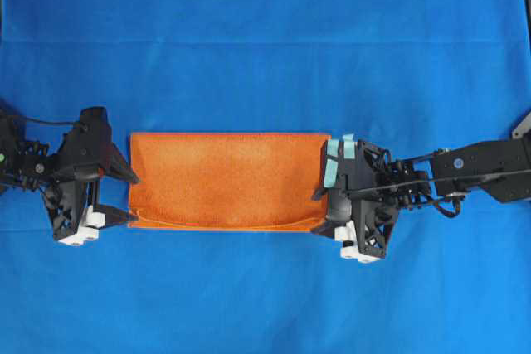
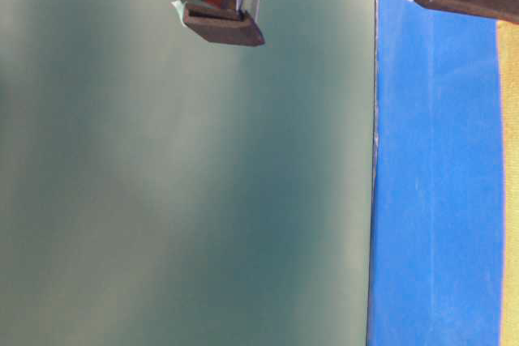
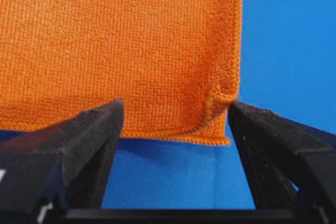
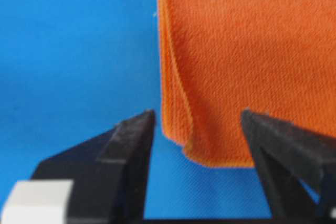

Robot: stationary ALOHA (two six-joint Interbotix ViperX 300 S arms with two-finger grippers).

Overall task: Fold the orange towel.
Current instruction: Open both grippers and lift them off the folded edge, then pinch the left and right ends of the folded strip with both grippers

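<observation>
I should grab the towel with my right gripper next, by a corner of its folded edge. Then I can fold the orange towel over again.
The orange towel lies flat on the blue cloth as a wide rectangle, doubled over, with its two layered edges along the front side. My left gripper stands open at the towel's left end, its fingers either side of the front left corner. In the left wrist view the left gripper holds nothing, and the towel fills the top. My right gripper stands open at the towel's right end. In the right wrist view the right gripper straddles the towel's layered corner without pinching it.
The large blue cloth covers the whole table around the towel. The table-level view is turned on its side and shows a dull green wall, the blue cloth and dark arm parts at the top.
</observation>
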